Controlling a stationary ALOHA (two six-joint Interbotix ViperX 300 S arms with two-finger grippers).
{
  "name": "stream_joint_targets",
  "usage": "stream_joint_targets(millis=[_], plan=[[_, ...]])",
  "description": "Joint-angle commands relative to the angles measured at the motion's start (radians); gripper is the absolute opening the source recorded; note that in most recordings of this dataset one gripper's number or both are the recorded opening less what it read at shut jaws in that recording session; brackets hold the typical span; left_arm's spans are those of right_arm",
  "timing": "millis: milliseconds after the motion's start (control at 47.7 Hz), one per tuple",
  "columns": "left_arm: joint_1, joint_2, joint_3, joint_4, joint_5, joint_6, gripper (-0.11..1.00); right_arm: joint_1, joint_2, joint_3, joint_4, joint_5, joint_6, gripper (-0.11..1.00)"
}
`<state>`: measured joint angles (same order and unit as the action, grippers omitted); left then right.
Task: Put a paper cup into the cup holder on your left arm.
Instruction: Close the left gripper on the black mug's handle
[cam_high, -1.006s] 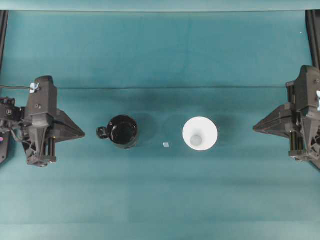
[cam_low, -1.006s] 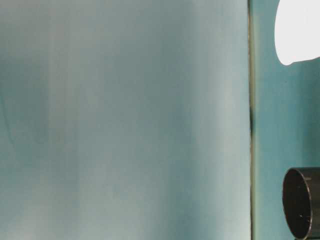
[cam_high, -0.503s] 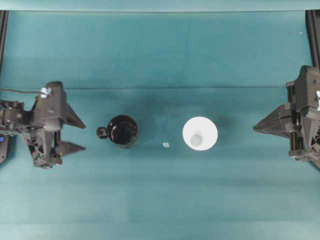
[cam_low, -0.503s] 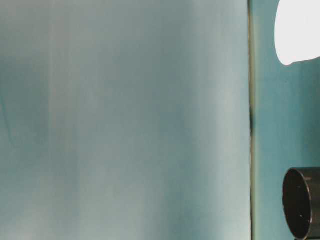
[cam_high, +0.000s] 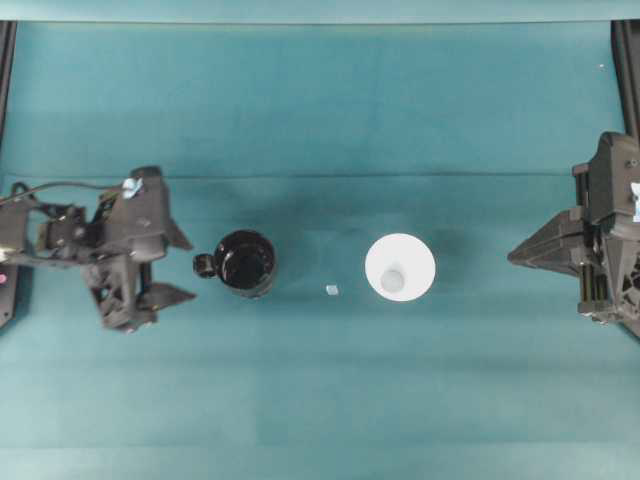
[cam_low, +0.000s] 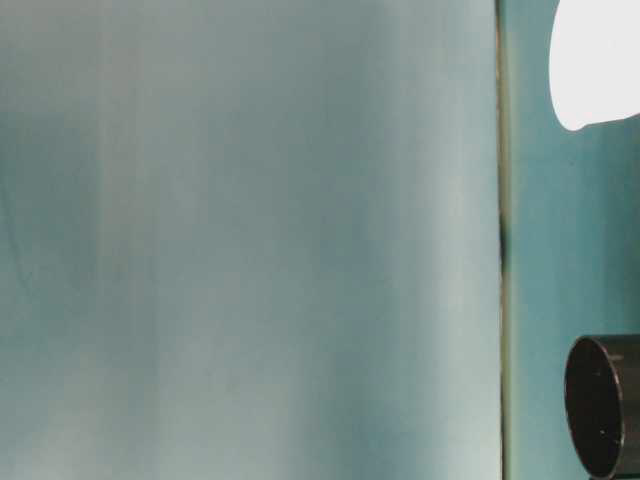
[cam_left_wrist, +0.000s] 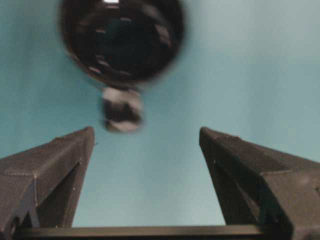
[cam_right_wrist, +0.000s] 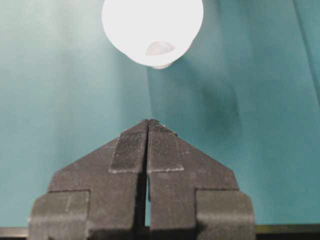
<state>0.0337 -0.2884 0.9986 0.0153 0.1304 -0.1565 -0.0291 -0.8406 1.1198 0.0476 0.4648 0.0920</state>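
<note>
My left gripper grabs the holder by its taped knob (cam_high: 204, 265) next, to keep the black cup holder's round opening (cam_high: 245, 262) free to receive the white paper cup.
The white paper cup (cam_high: 400, 267) stands upright right of the table's centre; it also shows in the right wrist view (cam_right_wrist: 152, 30) and the table-level view (cam_low: 598, 60). The glossy black cup holder (cam_high: 246, 262) stands left of centre, its knob (cam_high: 203, 265) pointing left. The holder also shows in the left wrist view (cam_left_wrist: 122, 40) and the table-level view (cam_low: 605, 405). My left gripper (cam_high: 190, 268) is open and empty just left of the knob; its fingers are spread wide in its wrist view (cam_left_wrist: 147, 131). My right gripper (cam_high: 510, 255) (cam_right_wrist: 149, 121) is shut and empty, well right of the cup.
A tiny white paper scrap (cam_high: 332, 290) lies on the teal cloth between the holder and the cup. A fold line in the cloth (cam_high: 320, 177) runs across the table behind them.
My left gripper has opened and moved right, up to the cup holder's knob. The right arm, the cup and the holder have not moved.
</note>
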Motion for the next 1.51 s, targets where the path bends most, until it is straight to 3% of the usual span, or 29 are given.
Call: stream_joint_targets(millis=[0,1299,1383,1488], plan=[[0.011,0.021,-0.014,0.005,-0.025,0.0,0.91,-0.002,0.005,-0.028,0.002,-0.003,0.006,-0.02],[0.017,0.124,-0.048,0.005,-0.044,0.0,0.9,0.0,0.005,-0.026,-0.002,0.0,0.006,-0.02],[0.017,0.124,-0.046,0.005,-0.044,0.0,0.88,-0.002,0.005,-0.028,0.0,0.009,0.006,-0.02],[0.017,0.121,-0.046,0.005,-0.044,-0.002,0.77,-0.002,0.005,-0.028,-0.002,0.015,0.006,-0.02]])
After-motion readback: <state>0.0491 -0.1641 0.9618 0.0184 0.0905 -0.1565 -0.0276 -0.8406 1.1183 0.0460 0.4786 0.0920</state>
